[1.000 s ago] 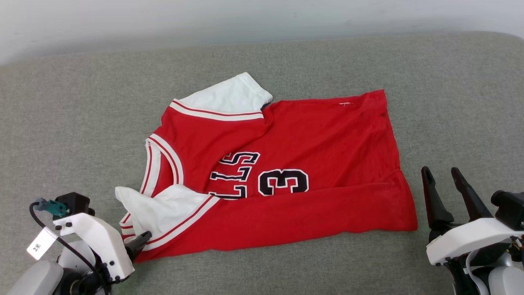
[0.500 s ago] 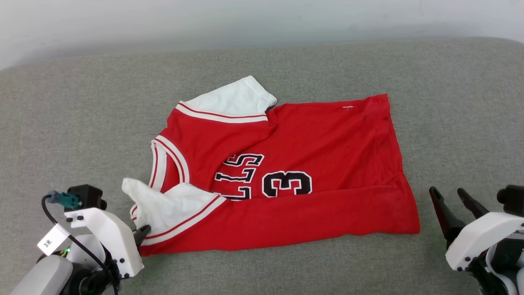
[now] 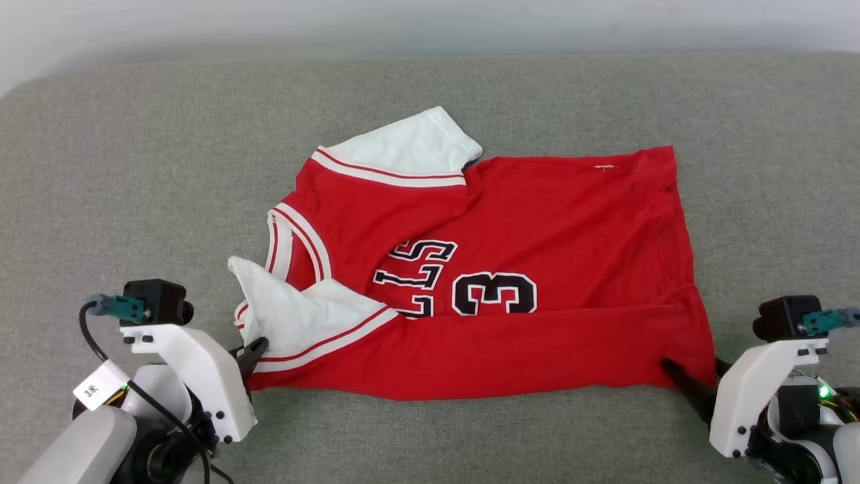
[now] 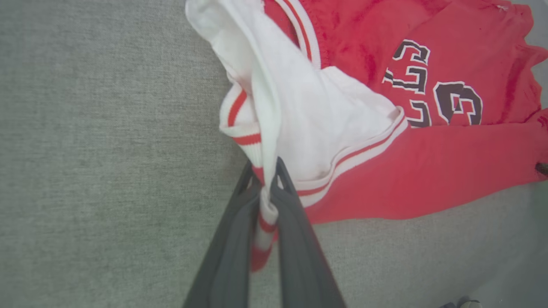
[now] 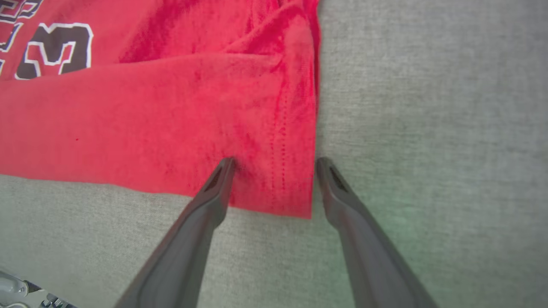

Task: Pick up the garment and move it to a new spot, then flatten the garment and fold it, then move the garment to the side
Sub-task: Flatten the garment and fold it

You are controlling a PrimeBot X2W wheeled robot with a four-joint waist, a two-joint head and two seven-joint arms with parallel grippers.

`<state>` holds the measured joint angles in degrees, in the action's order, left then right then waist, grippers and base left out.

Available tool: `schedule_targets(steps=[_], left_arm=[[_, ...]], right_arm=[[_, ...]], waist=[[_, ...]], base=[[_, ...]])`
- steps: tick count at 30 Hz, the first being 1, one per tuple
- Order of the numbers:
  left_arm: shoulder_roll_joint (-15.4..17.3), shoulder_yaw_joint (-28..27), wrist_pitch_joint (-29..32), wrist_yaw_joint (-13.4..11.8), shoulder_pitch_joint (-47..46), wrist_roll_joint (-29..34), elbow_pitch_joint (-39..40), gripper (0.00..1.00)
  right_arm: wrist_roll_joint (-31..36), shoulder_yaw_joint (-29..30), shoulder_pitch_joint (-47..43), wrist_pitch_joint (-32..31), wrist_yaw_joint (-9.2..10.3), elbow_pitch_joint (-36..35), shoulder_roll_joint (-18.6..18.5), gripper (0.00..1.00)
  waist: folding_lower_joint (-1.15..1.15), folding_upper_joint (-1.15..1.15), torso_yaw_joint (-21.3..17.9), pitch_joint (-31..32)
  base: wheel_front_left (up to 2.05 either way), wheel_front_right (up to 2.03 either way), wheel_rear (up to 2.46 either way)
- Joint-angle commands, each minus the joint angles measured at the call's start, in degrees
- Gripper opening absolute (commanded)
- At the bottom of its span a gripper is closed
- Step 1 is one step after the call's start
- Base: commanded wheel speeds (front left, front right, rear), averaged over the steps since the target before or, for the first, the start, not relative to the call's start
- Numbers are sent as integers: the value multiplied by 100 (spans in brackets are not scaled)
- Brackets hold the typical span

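Observation:
Next, my right gripper grabs the garment [image 3: 537, 235] by its folded hem corner [image 3: 693, 368]. Then it moves and spreads out the garment.
The garment [image 3: 537, 235] is a red jersey with white sleeves, striped trim and black lettering. It lies partly folded on the grey surface, its near long edge turned over. My left gripper [image 3: 255, 349] is at its near left end, shut on the striped cuff of the white sleeve. The left wrist view shows the cuff pinched between the two fingers of this gripper [image 4: 266, 175], with the garment [image 4: 428, 171] spreading away to the right. My right gripper [image 3: 692, 368] stands open at the near right corner. In the right wrist view this gripper [image 5: 275, 161] straddles the hem corner of the garment [image 5: 150, 119].
A grey woven cushion-like surface [image 3: 134, 168] stretches all around the garment, with a rounded far left corner. A pale wall [image 3: 403, 20] runs along the back.
My left gripper has shut on the sleeve cuff. My right gripper has come down to the garment's near right corner, still open. The camera has shifted a little.

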<state>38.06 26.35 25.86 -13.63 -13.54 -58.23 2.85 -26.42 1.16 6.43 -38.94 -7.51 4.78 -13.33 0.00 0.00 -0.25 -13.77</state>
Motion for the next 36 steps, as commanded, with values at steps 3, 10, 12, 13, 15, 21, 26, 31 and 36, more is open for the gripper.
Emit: schedule_targets(steps=[3,10,12,13,15,21,26,31,36], left_arm=[[-81,40,-42,-4,-103,27,-3,0],[-117,13,-135,8,-32,3,-60,0],[-93,-4,-188,-3,1,46,-43,0],[-81,-9,-221,-7,15,68,-19,0],[-38,-20,-275,-41,55,101,33,0],[-5,-23,-410,-106,278,152,167,0],[72,-35,-472,-251,724,89,314,0],[245,-102,-440,-450,1260,-16,497,0],[255,-158,-420,-568,1713,-221,574,0]], right_arm=[[-133,-255,93,-121,5,411,55,100],[-368,-625,196,-95,-3,865,40,0],[-391,-591,282,19,5,845,-73,0],[-406,-571,316,75,5,822,-125,0],[-426,-528,382,142,8,744,-216,0],[-461,-432,293,142,7,510,-344,0],[-461,-376,-147,15,7,269,-327,0],[-405,-266,-725,-92,7,-43,-218,0],[-326,-40,-1244,-229,7,-284,-30,0]], waist=[[0,0,76,-181],[0,0,81,-237],[0,0,64,-179],[0,0,56,-140],[0,0,37,-47],[0,0,3,258],[0,0,-11,709],[0,0,-25,1041],[0,0,-22,1148]], base=[[0,0,0],[0,0,0],[0,0,0],[0,0,0],[0,0,0],[0,0,0],[0,0,0],[0,0,0],[0,0,0]])
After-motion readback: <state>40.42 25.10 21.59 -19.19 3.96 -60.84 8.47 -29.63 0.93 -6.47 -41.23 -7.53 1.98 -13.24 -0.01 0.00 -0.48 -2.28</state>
